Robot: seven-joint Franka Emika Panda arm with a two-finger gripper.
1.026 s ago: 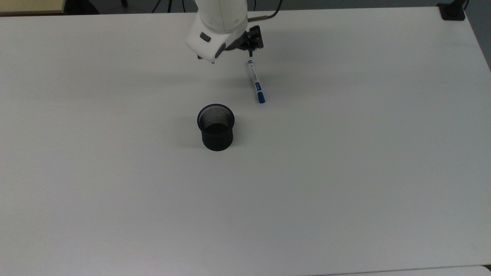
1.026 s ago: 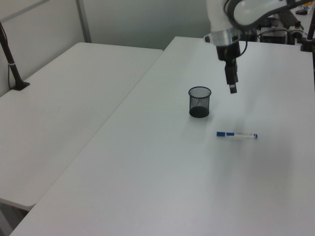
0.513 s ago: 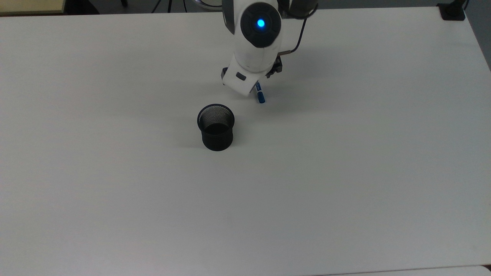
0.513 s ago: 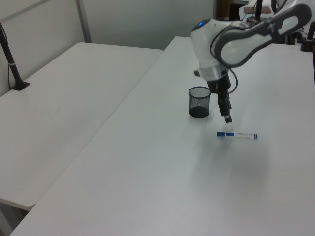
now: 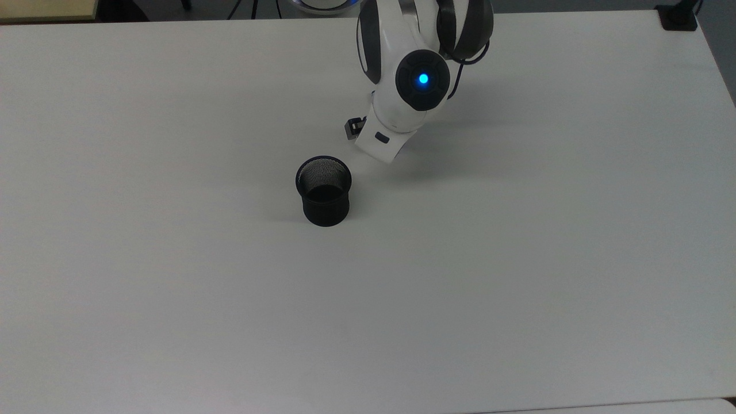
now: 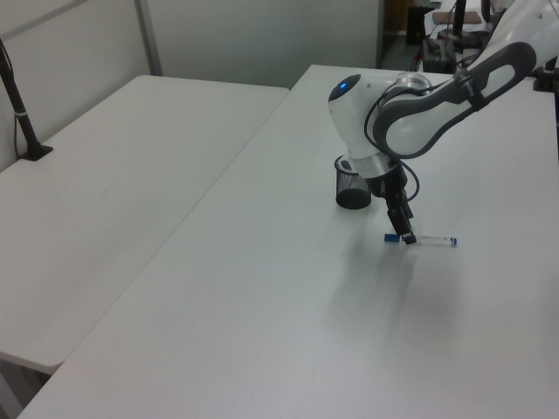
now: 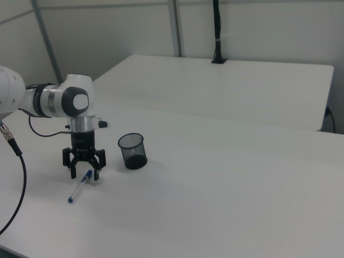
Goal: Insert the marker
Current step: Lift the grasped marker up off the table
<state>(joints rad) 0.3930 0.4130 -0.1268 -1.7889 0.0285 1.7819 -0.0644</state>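
My gripper grabs the marker by its blue end with the cap (image 6: 392, 237) next. Then my gripper puts the marker into the black mesh cup (image 6: 351, 190).
The marker (image 7: 79, 186) lies flat on the white table (image 7: 226, 204), a slim white pen with a blue cap. In the left view the marker (image 6: 430, 240) sits to the right of the black mesh cup (image 6: 351, 190). My gripper (image 7: 85, 175) stands open, tilted a little off straight down, its two fingers either side of the marker's capped end and low over the table. The left view shows the gripper (image 6: 406, 236) at the marker's left end. In the top view my arm covers the marker, and the cup (image 5: 323, 190) stands upright and empty just below-left of it.
A second white table (image 6: 113, 166) adjoins this one. A black post (image 7: 216, 32) is clamped at its far edge, and a black clamp (image 5: 678, 16) sits at the top view's top right corner. A cable (image 7: 16, 177) hangs from my arm.
My arm has swung from the marker's far end toward its capped end and come down to the table. It now hides the marker in the top view. The marker and cup have not moved.
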